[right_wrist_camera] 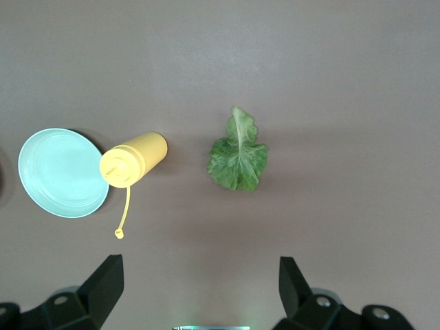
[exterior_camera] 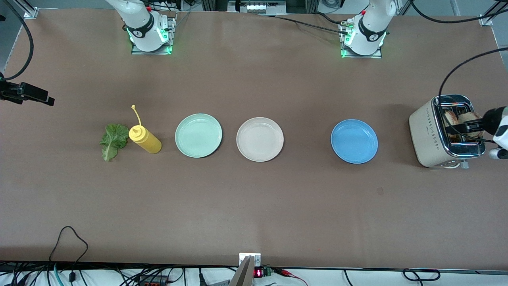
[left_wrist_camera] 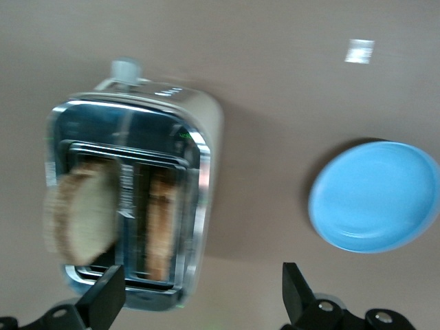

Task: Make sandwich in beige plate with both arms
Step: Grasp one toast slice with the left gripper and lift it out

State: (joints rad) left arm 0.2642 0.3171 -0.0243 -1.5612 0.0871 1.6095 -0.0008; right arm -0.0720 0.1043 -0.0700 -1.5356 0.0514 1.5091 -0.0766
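The left gripper will grab the lower bread slice by its exposed top crust point(exterior_camera: 450, 117) next, because the toaster slot closes around that slice.
The beige plate point(exterior_camera: 260, 139) lies bare in the middle of the table, between the mint-green plate point(exterior_camera: 198, 135) and the blue plate point(exterior_camera: 354, 141). Two bread slices stand in the toaster point(exterior_camera: 430, 133) at the left arm's end. In the left wrist view one slice point(left_wrist_camera: 79, 220) leans up out of its slot and the other point(left_wrist_camera: 161, 230) sits low. My left gripper point(exterior_camera: 470, 126) is over the toaster, open and empty point(left_wrist_camera: 199, 302). The lettuce leaf point(exterior_camera: 113, 141) lies at the right arm's end. My right gripper point(right_wrist_camera: 199, 295) is open and empty, high over the table near the lettuce point(right_wrist_camera: 238, 155).
A yellow squeeze bottle point(exterior_camera: 145, 139) with its cap hanging open stands between the lettuce and the mint-green plate; it also shows in the right wrist view point(right_wrist_camera: 134, 159). The blue plate also shows in the left wrist view point(left_wrist_camera: 375, 196). Cables run along the table's front edge.
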